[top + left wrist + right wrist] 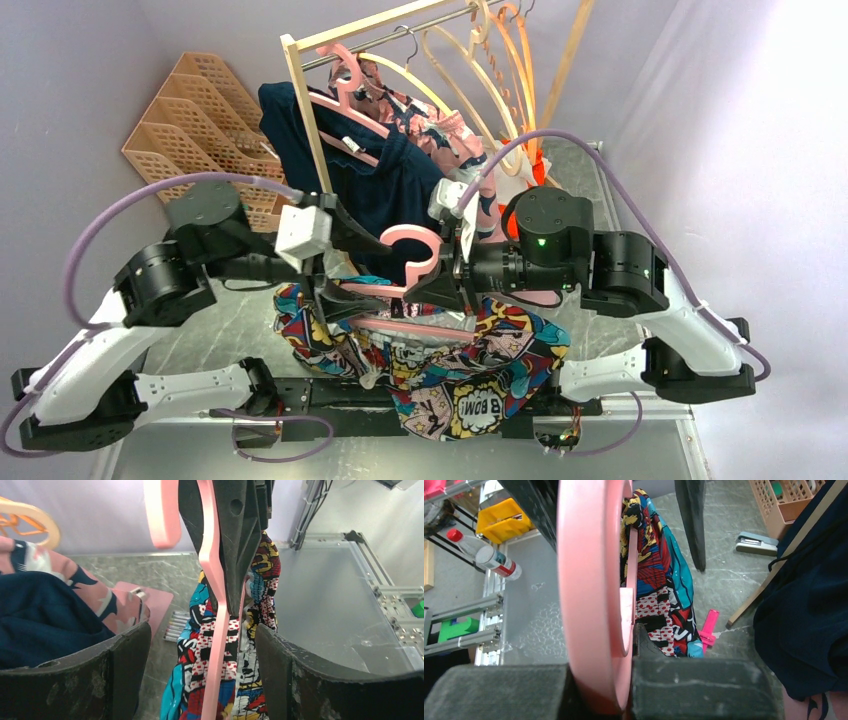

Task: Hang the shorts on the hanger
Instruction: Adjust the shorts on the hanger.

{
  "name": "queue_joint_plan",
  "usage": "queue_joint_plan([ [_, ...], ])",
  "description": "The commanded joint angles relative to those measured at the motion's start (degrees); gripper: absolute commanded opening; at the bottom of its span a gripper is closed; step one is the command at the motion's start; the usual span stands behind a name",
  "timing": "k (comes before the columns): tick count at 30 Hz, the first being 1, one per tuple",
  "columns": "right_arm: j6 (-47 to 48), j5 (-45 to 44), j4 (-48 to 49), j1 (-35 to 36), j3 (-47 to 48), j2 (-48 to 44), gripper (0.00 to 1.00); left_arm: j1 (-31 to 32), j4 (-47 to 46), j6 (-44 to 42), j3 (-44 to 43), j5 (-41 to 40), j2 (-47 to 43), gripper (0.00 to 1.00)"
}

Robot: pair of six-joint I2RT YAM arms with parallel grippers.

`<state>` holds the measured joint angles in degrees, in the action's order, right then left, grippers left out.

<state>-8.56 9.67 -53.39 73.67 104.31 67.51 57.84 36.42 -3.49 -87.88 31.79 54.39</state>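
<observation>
Next, my left gripper grabs the hanger's upper bar (374,290) beside the hook (431,242), so both my grippers will hold the hanger, whose opposite end is already in the shorts.
My right gripper (440,275) is shut on the pale-pink hanger (412,262) and holds it above the table; in the right wrist view the pads clamp its thick pink edge (589,580). The comic-print shorts (460,375) hang draped over the hanger's lower part, with the "BOOM" lettering low at the front. My left gripper (338,300) is open, its jaws wide on either side of the hanger (217,645) and shorts (197,650) without touching them. The shorts also show behind the hanger in the right wrist view (659,575).
A wooden rack (305,110) stands behind with a navy garment (390,180), a pink patterned garment (440,125), cream hangers (450,55) and orange hangers (520,70). A plastic organiser (200,110) sits back left. Markers (175,625), a pink clip (709,630), a stapler (756,544) and a bottle (489,555) lie around.
</observation>
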Motion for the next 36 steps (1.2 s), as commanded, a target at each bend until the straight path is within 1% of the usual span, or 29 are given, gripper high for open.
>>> queue_joint_plan([
  [1,2.28,0.36,0.57,-0.19,3.0,0.36,0.0,-0.08,1.61,-1.69,-1.67,5.61,1.65,0.79],
  [5,3.42,0.07,-0.32,-0.19,4.08,1.28,0.0,-0.08,3.37,-2.45,-1.12,5.76,2.64,0.78],
  [10,4.15,0.64,-0.33,-0.19,5.22,2.05,0.0,-0.08,5.2,-3.07,0.31,3.4,2.48,0.77],
  [13,4.5,1.08,-0.11,-0.19,5.7,2.61,0.0,-0.09,5.65,-3.13,1.01,3.46,3.05,0.73],
  [20,4.58,2.07,0.57,-0.22,5.72,3.24,0.0,-0.1,4.21,-2.57,0.81,3.36,3.52,0.42],
  [23,4.18,2.14,1.06,-0.2,5.0,2.95,0.0,-0.08,1.93,-1.73,2.06,2.62,2.07,0.2],
  [24,4.04,2.01,1.0,-0.19,4.87,2.9,0.0,-0.1,1.14,-1.55,2.5,2.27,1.5,0.1],
  [25,3.95,1.8,0.94,-0.19,4.78,2.83,0.0,-0.08,0.58,-1.32,2.9,1.82,1.03,0.07],
  [26,3.84,1.68,0.84,-0.19,4.76,2.74,0.02,-0.1,0.19,-1.19,3.23,1.54,0.61,0.07],
  [27,3.74,1.45,0.71,-0.19,4.8,2.65,0.11,-0.1,-0.04,-1.19,3.5,1.26,0.24,0.07],
  [29,3.28,0.44,0.39,-0.19,5.0,2.28,0.35,-0.1,-0.28,-0.96,4.03,0.39,-0.55,0.07],
  [30,3.04,-0.25,0.27,-0.19,5.09,1.86,0.43,-0.09,-0.22,-0.87,4.4,0.03,-1.07,0.07],
  [31,2.81,-1.1,-0.01,-0.19,5.3,1.39,0.49,-0.07,-0.21,-0.72,4.79,-0.36,-1.68,0.07],
  [32,2.61,-1.88,-0.38,-0.19,5.51,0.81,0.53,-0.1,-0.15,-0.51,5.33,-0.53,-2.31,0.07],
  [33,2.39,-2.54,-0.81,-0.19,5.69,0.14,0.55,-0.1,-0.24,-0.24,5.87,-0.92,-3.16,0.07],
  [36,1.74,-5.2,-2.22,-0.2,5.42,-2.3,0.58,-0.1,-0.58,0.74,7.58,-2.2,-5.94,0.07],
])
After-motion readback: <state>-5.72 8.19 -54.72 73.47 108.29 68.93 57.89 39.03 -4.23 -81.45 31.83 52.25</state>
